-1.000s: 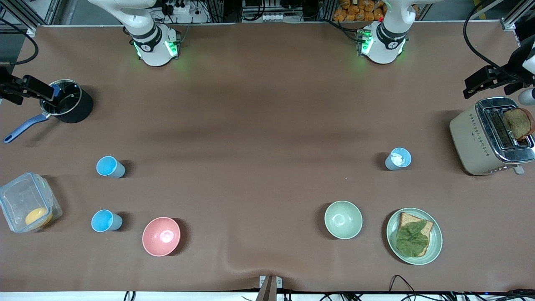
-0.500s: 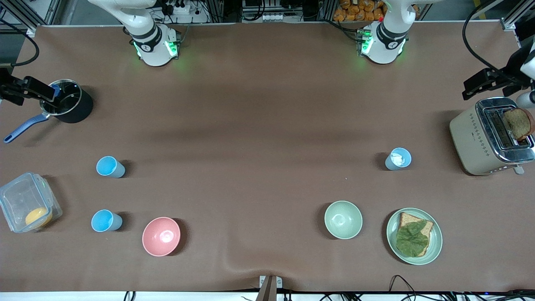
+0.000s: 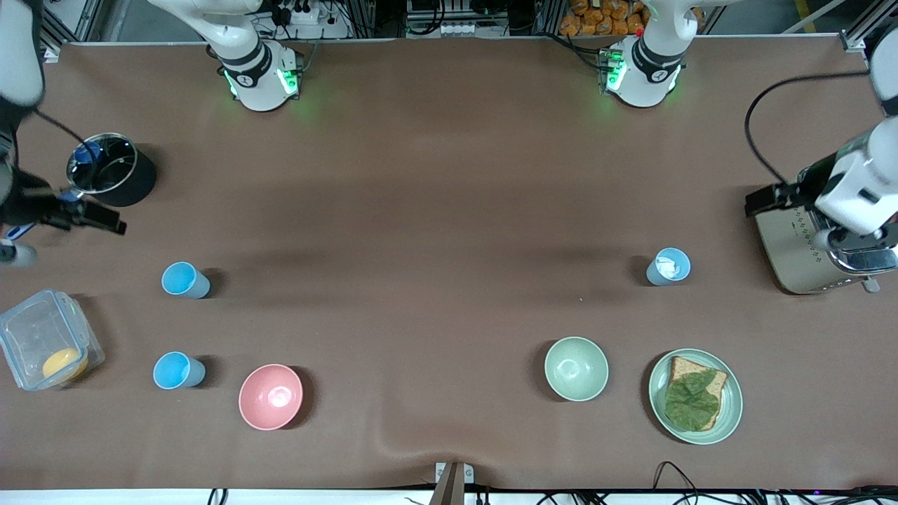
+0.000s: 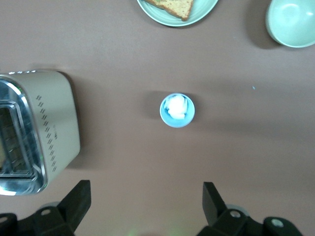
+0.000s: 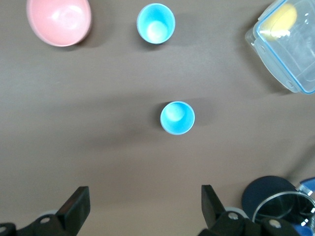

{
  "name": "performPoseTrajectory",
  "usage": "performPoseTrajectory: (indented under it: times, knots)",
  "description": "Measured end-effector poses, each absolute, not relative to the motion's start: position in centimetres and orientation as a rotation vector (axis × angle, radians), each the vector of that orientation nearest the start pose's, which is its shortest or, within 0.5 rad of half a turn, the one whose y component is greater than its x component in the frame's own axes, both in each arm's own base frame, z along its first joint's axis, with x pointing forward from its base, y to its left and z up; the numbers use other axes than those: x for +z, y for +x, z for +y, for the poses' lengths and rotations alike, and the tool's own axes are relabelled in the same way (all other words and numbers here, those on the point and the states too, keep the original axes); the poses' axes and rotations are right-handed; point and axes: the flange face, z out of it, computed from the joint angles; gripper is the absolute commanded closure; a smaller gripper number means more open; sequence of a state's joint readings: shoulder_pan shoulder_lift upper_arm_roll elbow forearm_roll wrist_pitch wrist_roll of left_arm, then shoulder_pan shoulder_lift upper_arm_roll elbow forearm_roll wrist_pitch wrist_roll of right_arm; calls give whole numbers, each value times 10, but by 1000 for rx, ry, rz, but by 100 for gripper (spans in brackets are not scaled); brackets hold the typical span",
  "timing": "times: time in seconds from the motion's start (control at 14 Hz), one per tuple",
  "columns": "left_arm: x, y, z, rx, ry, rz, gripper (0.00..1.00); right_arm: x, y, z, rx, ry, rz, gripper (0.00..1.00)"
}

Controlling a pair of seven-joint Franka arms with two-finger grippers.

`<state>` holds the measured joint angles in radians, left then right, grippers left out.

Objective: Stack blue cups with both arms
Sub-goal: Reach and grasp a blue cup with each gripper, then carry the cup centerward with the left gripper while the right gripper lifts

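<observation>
My left gripper should hold the cup with white stuff inside by its rim (image 3: 669, 252) (image 4: 177, 96) next, so it can stack the blue cups.
Two sky-blue cups stand upright toward the right arm's end of the table, one (image 3: 184, 280) farther from the front camera than the other (image 3: 177, 370). A grey-blue cup (image 3: 669, 266) with something white inside stands beside the toaster. My right gripper (image 5: 143, 189) is open and empty, high over the table, with the farther sky-blue cup (image 5: 177, 118) below it; the right arm (image 3: 17, 203) shows at the table's end. My left gripper (image 4: 146, 188) is open and empty, high over the table near the grey-blue cup (image 4: 177, 110); the left arm (image 3: 852, 189) is over the toaster.
A black pot (image 3: 112, 177) and a clear container (image 3: 42, 337) holding something yellow are at the right arm's end. A pink bowl (image 3: 271, 396), a pale green bowl (image 3: 577, 369) and a plate (image 3: 729, 410) with bread and lettuce are nearer the front camera. A toaster (image 3: 789, 252) stands at the left arm's end.
Both arms have swung toward the front camera: the right arm from beside the pot toward the sky-blue cups, the left arm to over the toaster, hiding its bread slice.
</observation>
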<state>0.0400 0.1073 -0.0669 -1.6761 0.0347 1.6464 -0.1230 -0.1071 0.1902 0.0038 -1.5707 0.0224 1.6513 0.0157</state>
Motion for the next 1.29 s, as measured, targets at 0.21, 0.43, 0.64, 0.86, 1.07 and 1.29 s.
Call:
performPoseTrajectory:
  times: [0.21, 0.43, 0.64, 0.86, 1.07, 1.29]
  knots:
    - [456, 581, -2, 150, -3102, -158, 0, 445, 627, -103, 229, -3087, 262, 0]
    - [391, 571, -4, 74, -3112, -148, 0, 380, 631, -112, 265, -3080, 271, 0]
    - [340, 559, 1, 93, -3115, -161, 0, 321, 621, -110, 226, -3088, 275, 0]
    - [299, 563, 6, 123, -3119, -173, 1, 276, 614, -111, 237, -3094, 275, 0]
    - [260, 567, 6, 127, -3126, -172, 24, 245, 611, -116, 286, -3112, 259, 0]
    - [238, 567, 4, 153, -3128, -171, 71, 232, 609, -121, 314, -3111, 260, 0]
